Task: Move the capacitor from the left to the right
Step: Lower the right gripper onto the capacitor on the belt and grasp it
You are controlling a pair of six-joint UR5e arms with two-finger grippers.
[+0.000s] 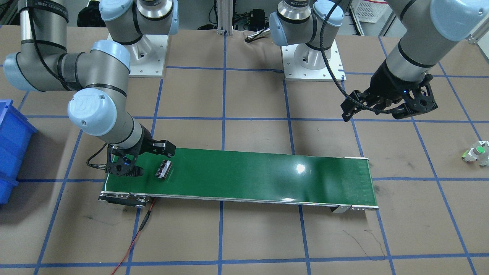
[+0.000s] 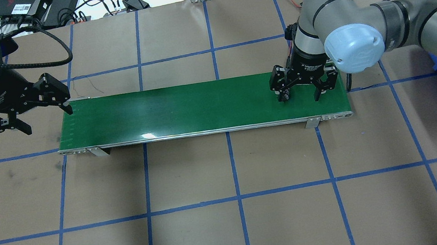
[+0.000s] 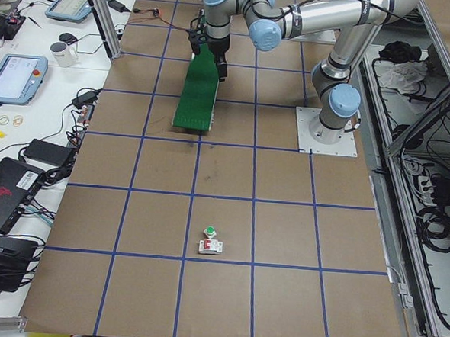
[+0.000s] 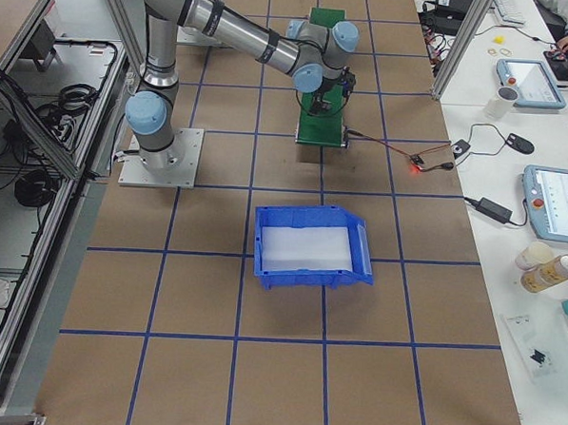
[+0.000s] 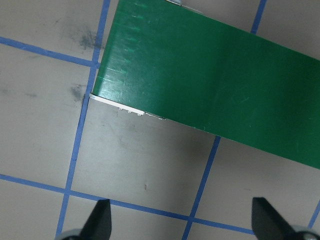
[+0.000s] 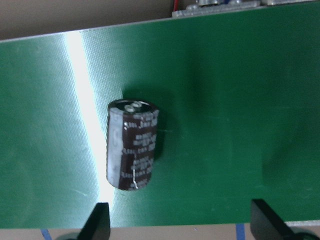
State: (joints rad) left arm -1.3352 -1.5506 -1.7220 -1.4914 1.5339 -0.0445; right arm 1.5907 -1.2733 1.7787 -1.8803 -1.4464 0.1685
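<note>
The robot's right gripper should next pick up the capacitor by its striped cylindrical body (image 1: 163,169) (image 6: 131,147) so that it can move the capacitor along.
The capacitor (image 6: 132,145), a stubby dark cylinder with pale stripes, lies on its side on the green conveyor belt (image 1: 248,175) at the belt's end on my right. It also shows in the front-facing view (image 1: 163,169). My right gripper (image 6: 182,225) hovers just above it, open and empty, and the capacitor is nearer one finger (image 1: 168,149). In the overhead view this gripper (image 2: 302,96) largely hides the capacitor. My left gripper (image 2: 47,119) is open and empty above the table by the belt's other end (image 5: 115,90).
A blue bin (image 4: 311,247) stands on the table past the belt's end on my right. A small white part with a green cap (image 1: 477,152) lies on the table far out on my left. A red wire (image 1: 133,244) runs from the conveyor's corner.
</note>
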